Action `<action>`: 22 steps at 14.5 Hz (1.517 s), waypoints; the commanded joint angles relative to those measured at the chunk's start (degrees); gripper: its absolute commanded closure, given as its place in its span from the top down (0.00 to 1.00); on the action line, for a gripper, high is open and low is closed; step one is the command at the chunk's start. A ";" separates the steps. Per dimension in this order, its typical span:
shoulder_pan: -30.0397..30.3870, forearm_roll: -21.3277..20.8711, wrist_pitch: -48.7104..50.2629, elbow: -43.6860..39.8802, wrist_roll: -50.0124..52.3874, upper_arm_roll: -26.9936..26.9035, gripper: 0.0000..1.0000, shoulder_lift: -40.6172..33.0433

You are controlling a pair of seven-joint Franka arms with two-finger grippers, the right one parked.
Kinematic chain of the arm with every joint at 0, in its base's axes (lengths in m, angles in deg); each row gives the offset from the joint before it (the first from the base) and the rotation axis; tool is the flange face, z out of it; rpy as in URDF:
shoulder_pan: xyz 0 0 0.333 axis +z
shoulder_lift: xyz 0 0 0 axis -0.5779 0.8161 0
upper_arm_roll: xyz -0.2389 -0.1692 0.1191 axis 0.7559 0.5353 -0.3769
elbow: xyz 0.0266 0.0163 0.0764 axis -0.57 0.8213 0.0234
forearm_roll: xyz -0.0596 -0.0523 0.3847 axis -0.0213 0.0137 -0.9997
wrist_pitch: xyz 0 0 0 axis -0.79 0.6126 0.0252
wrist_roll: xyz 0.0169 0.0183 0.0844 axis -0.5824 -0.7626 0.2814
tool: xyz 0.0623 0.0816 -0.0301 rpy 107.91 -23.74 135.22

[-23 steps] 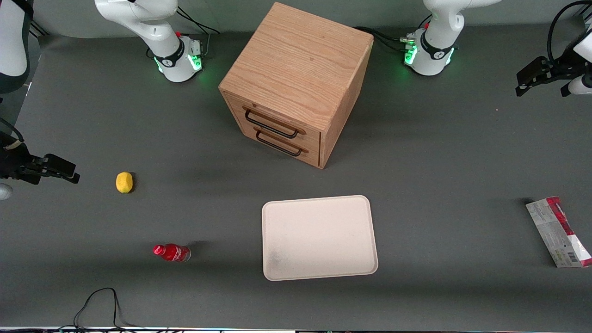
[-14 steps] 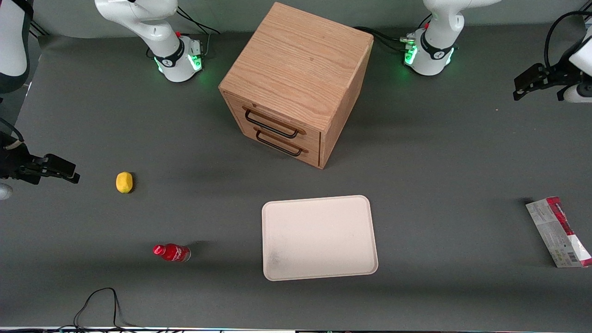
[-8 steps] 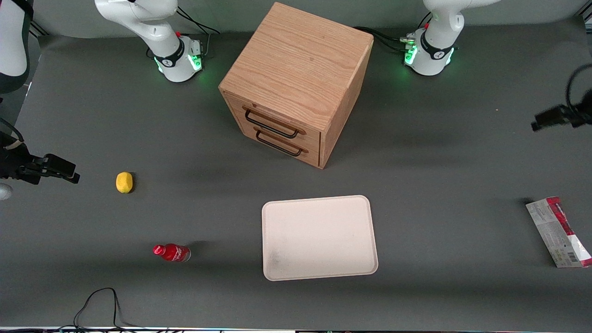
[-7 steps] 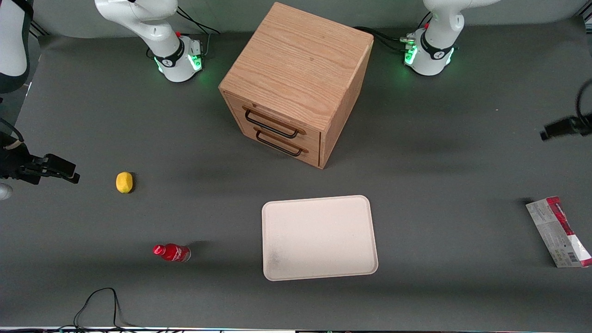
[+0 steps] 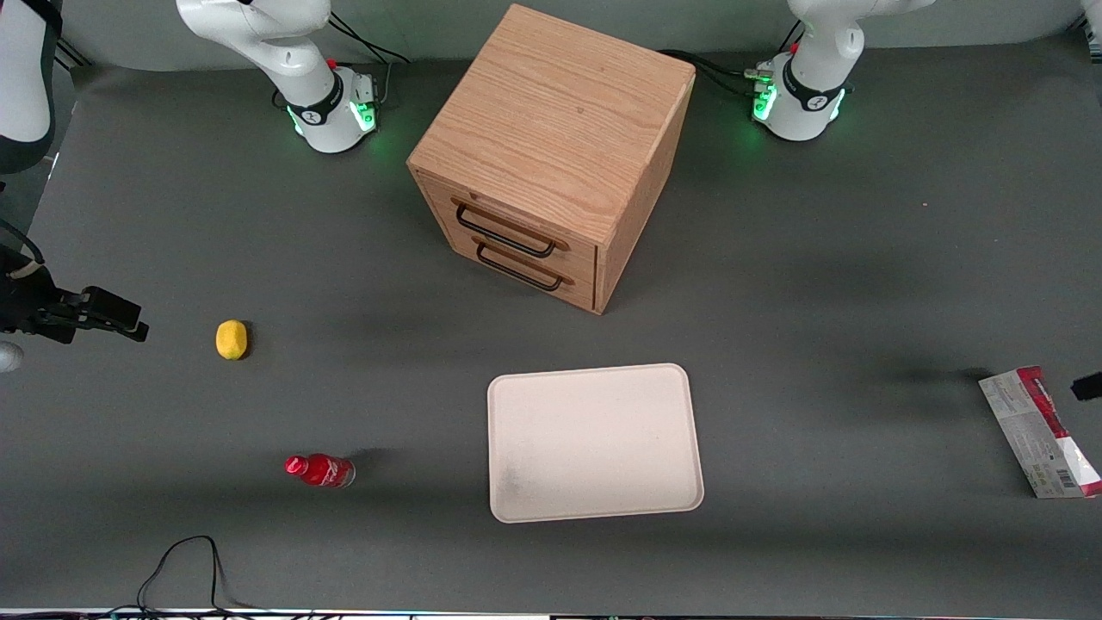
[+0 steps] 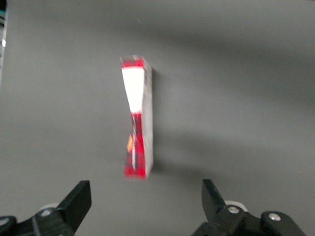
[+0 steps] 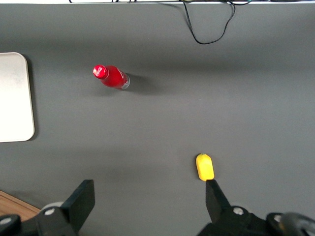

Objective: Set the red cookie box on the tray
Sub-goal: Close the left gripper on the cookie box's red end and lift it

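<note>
My gripper is to grab the cookie box next by its red end (image 5: 1036,388) opposite the barcode. The cookie box can then go on the cream tray (image 5: 594,441).
The red cookie box (image 5: 1037,430) stands on its long narrow side on the dark table at the working arm's end, its whitish printed face with a barcode toward the tray. In the left wrist view the cookie box (image 6: 138,123) stands out as a long red and white carton just ahead of my gripper (image 6: 146,200). The gripper is open, with nothing between its black fingers (image 6: 78,199). In the front view only a dark tip of the gripper (image 5: 1087,387) shows at the frame edge, beside the box. The cream tray (image 5: 594,441) lies bare mid-table, nearer the camera than the cabinet.
A wooden drawer cabinet (image 5: 551,155) stands at mid-table, farther from the camera than the tray. A yellow lemon (image 5: 231,338) and a small red bottle (image 5: 320,470) lie toward the parked arm's end. A black cable (image 5: 189,564) loops at the table's near edge.
My gripper has travelled from near its arm's base toward the front camera and now hangs by the cookie box, almost out of the front view. The box and tray have not moved.
</note>
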 commanded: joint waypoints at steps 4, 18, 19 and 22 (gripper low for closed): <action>2.17 2.38 -10.18 -4.21 -2.15 -2.50 1.00 12.47; 2.62 5.47 -14.94 -2.89 -4.52 -2.42 0.00 19.87; 2.62 5.38 -14.94 -2.89 -4.52 -2.42 0.00 19.78; 1.74 3.72 -13.63 -3.24 -4.61 -2.42 0.00 18.82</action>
